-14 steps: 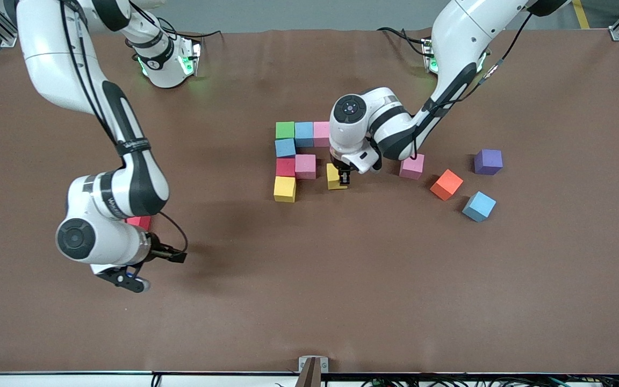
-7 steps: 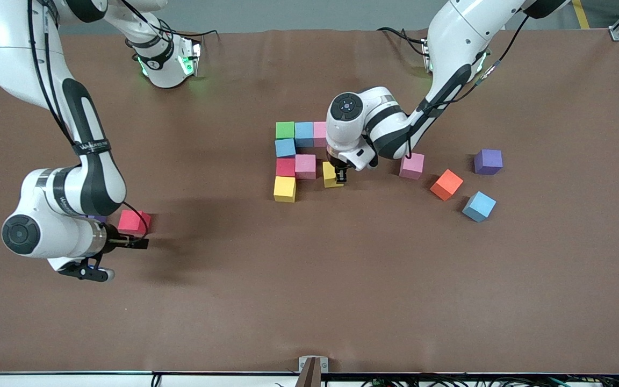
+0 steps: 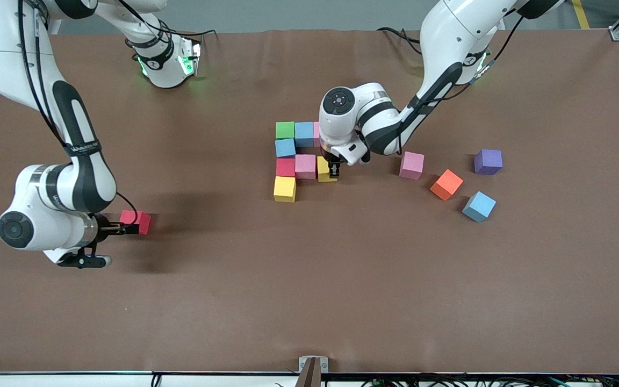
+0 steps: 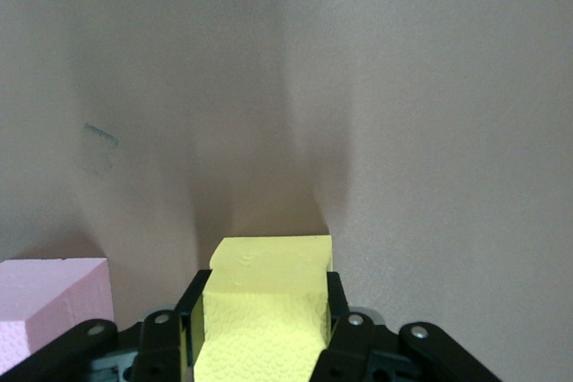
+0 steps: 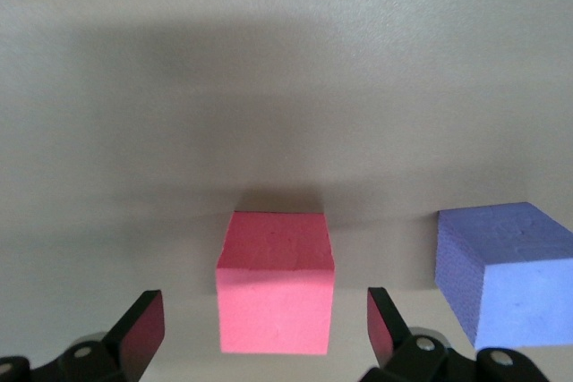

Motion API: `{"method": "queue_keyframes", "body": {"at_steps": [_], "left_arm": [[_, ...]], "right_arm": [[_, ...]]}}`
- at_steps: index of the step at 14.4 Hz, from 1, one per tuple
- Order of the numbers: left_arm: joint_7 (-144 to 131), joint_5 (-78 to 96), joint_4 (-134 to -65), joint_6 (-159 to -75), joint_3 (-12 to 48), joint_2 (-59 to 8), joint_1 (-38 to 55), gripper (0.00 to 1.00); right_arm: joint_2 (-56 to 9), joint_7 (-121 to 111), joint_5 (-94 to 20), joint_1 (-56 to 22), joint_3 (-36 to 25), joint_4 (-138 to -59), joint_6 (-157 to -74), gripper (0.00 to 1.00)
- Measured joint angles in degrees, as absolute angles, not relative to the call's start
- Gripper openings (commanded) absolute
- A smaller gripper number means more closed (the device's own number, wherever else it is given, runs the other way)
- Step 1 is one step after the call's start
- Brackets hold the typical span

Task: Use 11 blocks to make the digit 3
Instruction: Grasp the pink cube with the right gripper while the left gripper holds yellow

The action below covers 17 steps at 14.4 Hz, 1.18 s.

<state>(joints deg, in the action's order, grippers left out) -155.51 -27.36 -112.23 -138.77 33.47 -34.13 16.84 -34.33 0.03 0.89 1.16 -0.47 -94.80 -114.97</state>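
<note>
The right gripper grabs the red block (image 3: 137,221) by its opposite sides next, to extend the block cluster (image 3: 295,166) into the digit 3.
My left gripper (image 3: 334,171) is shut on a yellow block (image 3: 324,170), (image 4: 269,284), holding it right beside a pink block (image 3: 305,165), (image 4: 45,306) in the cluster. That cluster also has green (image 3: 285,129), light blue (image 3: 303,133), a second light blue (image 3: 285,147), red (image 3: 285,167) and yellow (image 3: 285,189) blocks. Part of a pink block (image 3: 316,130) shows under the left wrist. My right gripper (image 3: 127,229) (image 5: 265,319) is open, low over a lone red block (image 3: 137,221) (image 5: 276,279) that is still below its fingertips, untouched.
Loose pink (image 3: 412,164), orange (image 3: 446,184) and light blue (image 3: 479,206) blocks and a purple cube (image 3: 488,162) lie toward the left arm's end. Another purple cube (image 5: 506,270) sits beside the red block, hidden under the right arm in the front view.
The left gripper carried the yellow block toward the pink block until they meet. The right arm swung toward its end of the table, uncovering the red block, and now faces it.
</note>
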Motion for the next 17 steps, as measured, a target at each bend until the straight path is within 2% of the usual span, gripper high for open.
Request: {"method": "queue_keyframes", "body": {"at_steps": [3, 9, 13, 14, 15, 17], "left_arm": [[-155.5, -27.4, -111.9, -138.8, 33.5, -34.4, 17.0, 0.15], [-155.5, -27.4, -110.9, -138.8, 33.5, -35.1, 17.4, 0.15], [-155.5, -27.4, -110.5, -138.8, 33.5, -35.4, 17.6, 0.17], [-155.5, -27.4, -110.4, -138.8, 33.5, -35.5, 17.6, 0.23], [-155.5, -27.4, -110.3, -138.8, 33.5, -35.5, 17.7, 0.33], [-155.6, -27.4, -110.2, -138.8, 33.5, -35.6, 17.8, 0.74]], "right_arm": [[-34.3, -2.8, 1.9, 1.1, 0.4, -97.6, -117.4, 1.00], [-34.3, -6.1, 2.1, 1.3, 0.2, -98.4, -118.7, 1.00], [-34.3, -6.1, 2.1, 1.4, 0.2, -101.5, -123.3, 1.00], [-34.3, -6.1, 2.1, 1.4, 0.2, -102.1, -123.8, 1.00], [-34.3, -6.1, 2.1, 1.4, 0.2, -102.4, -124.0, 0.92], [-34.3, -6.1, 2.1, 1.4, 0.2, -102.6, -124.1, 0.71]]}}
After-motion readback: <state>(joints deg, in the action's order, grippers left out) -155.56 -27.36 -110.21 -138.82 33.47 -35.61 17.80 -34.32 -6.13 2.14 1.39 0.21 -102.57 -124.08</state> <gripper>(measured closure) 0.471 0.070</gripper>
